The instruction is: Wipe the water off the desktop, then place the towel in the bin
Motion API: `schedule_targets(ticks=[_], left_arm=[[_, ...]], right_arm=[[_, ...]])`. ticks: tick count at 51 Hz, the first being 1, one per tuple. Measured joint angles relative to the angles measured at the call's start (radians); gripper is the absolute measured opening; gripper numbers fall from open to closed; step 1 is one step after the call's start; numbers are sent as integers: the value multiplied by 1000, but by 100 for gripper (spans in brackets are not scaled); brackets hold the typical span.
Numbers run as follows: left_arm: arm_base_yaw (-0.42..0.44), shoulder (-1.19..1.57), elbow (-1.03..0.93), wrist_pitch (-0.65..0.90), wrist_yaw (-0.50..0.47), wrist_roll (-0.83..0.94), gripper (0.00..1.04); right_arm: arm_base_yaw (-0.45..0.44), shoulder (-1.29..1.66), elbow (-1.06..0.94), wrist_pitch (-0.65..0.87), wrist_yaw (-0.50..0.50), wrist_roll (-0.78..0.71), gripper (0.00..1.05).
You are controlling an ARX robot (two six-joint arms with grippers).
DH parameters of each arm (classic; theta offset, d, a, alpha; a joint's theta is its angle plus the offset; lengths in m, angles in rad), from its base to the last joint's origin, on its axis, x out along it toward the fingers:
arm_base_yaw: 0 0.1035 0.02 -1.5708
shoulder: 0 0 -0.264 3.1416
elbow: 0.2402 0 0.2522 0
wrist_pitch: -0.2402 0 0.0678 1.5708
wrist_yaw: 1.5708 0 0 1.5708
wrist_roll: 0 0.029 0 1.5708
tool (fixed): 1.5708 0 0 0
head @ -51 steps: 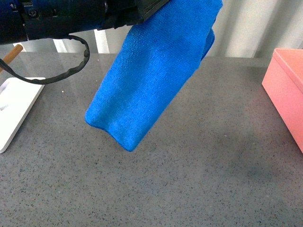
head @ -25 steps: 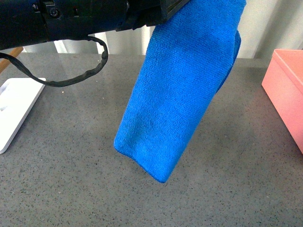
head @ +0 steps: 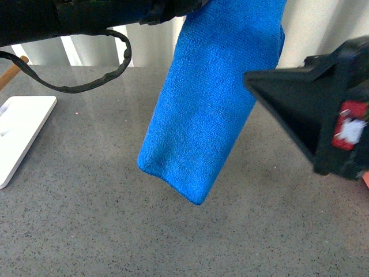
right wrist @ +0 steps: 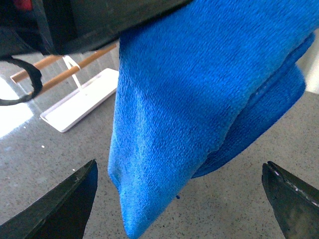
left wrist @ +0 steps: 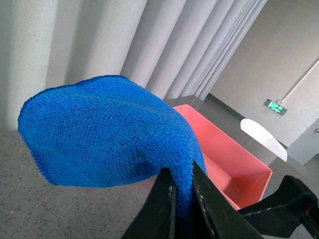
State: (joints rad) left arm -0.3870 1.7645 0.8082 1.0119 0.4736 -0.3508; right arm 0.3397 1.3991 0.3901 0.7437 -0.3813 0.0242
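The water on the desktop needs to be wiped up, so my right gripper has to grab the towel [right wrist: 149,189] by its upper part, close to my left gripper, next.
The bright blue towel [head: 213,104] hangs folded from my left gripper [left wrist: 183,195], which is shut on its top fold, high above the dark speckled desktop [head: 86,219]. The towel's lower end hangs free and does not touch the desktop. My right gripper [right wrist: 182,199] is open, and its two black fingers [right wrist: 75,196] stand wide on either side of the hanging towel [right wrist: 199,94] without touching it. In the front view it fills the right side [head: 311,109]. The salmon-pink bin [left wrist: 224,154] shows open and empty beyond the left jaws; the front view hides it behind the right gripper.
A flat white tray [head: 17,133] lies at the desktop's left edge with a wooden rod [head: 11,72] over it. A black cable loop [head: 104,75] hangs under the left arm. White curtains stand behind the desk.
The left arm carried the towel to the right, then held about still. My right gripper has come into the front view from the right and now covers the bin.
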Motion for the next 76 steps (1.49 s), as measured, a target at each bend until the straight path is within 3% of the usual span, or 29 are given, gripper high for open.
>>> schedule_targets(ticks=[8, 28, 44, 55, 68, 76], left_arm=[[0, -5, 0, -5, -2, -3, 3], [0, -5, 14, -4, 1, -41, 3], [0, -5, 16, -2, 2, -73, 3], [1, -5, 17, 1, 1, -81, 3], [10, -8, 17, 5, 2, -100, 3], [11, -17, 17, 5, 2, -100, 3]], right_arm=[[25, 25, 3, 2, 73, -42, 98], [-39, 119, 80, 89, 37, -41, 98], [-37, 215, 162, 129, 2, 29, 96], [-14, 257, 205, 157, -6, 56, 69], [30, 278, 245, 183, 2, 88, 19], [29, 278, 246, 207, -4, 98, 3]])
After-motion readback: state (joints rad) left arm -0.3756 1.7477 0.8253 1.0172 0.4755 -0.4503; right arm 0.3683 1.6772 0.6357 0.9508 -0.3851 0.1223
